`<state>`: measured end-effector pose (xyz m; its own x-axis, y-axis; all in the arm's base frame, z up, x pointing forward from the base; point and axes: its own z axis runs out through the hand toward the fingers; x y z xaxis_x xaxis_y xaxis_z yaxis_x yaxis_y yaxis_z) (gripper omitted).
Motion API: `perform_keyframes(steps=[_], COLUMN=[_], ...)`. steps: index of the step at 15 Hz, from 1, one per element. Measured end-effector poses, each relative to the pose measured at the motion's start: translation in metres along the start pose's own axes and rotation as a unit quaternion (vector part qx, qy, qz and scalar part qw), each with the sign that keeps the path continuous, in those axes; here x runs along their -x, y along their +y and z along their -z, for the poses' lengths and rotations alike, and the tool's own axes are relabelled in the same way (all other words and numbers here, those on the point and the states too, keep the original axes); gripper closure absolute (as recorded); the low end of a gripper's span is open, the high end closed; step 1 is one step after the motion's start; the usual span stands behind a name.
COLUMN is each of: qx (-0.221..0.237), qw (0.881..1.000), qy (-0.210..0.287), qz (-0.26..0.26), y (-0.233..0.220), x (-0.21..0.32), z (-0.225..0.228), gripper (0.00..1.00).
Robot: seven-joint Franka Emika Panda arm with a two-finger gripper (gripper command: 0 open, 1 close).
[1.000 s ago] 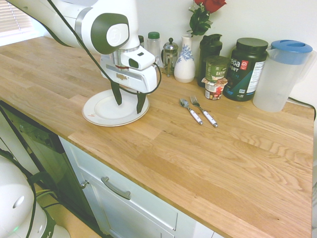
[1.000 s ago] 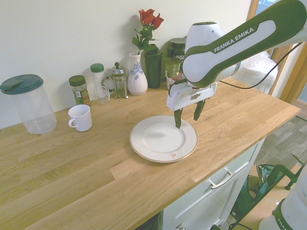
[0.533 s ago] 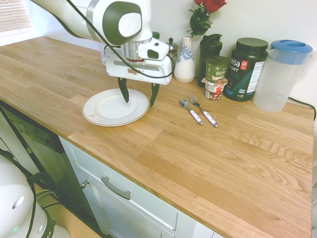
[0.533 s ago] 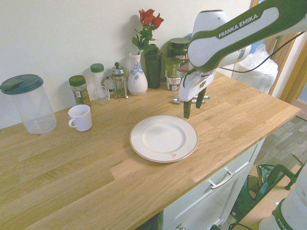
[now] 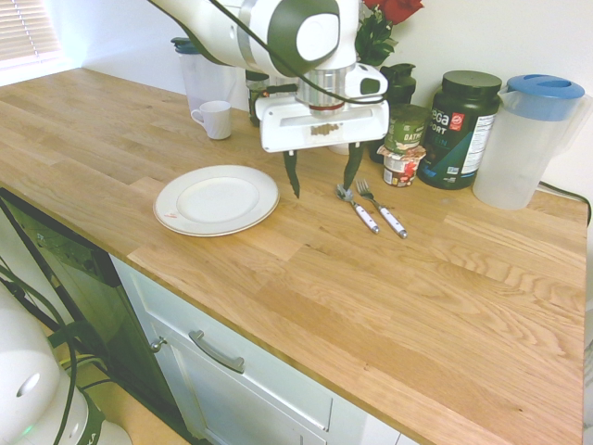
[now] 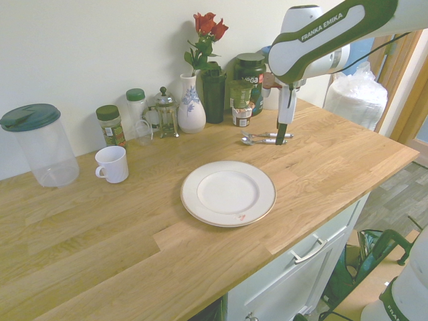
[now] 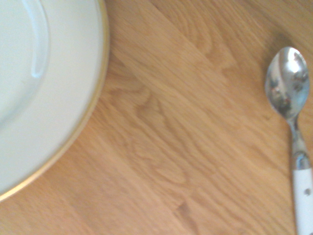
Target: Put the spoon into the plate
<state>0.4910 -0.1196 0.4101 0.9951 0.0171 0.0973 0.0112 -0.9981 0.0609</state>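
Note:
My gripper grips the spoon by its white handle [image 5: 366,219] next, where two straight sides face each other, since the spoon's bowl [image 5: 344,193] is round and sloping.
The spoon [image 5: 357,208] lies flat on the wooden counter, silver bowl toward the wall, white handle toward the front edge. A matching fork [image 5: 382,209] lies right beside it. The round white plate [image 5: 216,199] sits to the spoon's left with nothing on it. My gripper [image 5: 322,176] hangs open above the counter between plate and spoon, one fingertip close over the spoon's bowl, holding nothing. From the other side the gripper [image 6: 283,137] stands just by the spoon [image 6: 261,142], beyond the plate [image 6: 229,193]. The wrist view shows the spoon [image 7: 288,83] and the plate's gold-edged rim [image 7: 73,132].
Along the wall stand a vase with roses [image 5: 347,111], dark supplement jars [image 5: 459,130], small tubs [image 5: 403,148], a clear pitcher with a blue lid [image 5: 523,139] and a white mug [image 5: 216,119]. The counter's front edge [image 5: 278,343] runs above white drawers.
The arm has swung from above the plate across to the spoon's side. The gripper has stayed open and empty. Plate, spoon and fork have not moved.

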Motion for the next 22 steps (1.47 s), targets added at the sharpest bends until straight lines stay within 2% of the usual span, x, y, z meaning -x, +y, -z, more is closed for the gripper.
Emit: perform_keyframes(steps=[3, 12, 13, 22], qx=[0.008, 0.010, 0.009, 0.007], qw=[0.999, 0.999, 0.999, 0.999], qy=[0.002, -0.024, -0.026, -0.034], qz=[0.038, 0.039, 0.039, 0.024], y=[0.017, 0.034, 0.032, 0.023], x=[-0.022, -0.035, -0.035, -0.037], z=[-0.021, -0.060, -0.064, -0.079], gripper=[0.00, 0.00, 1.00, 1.00])
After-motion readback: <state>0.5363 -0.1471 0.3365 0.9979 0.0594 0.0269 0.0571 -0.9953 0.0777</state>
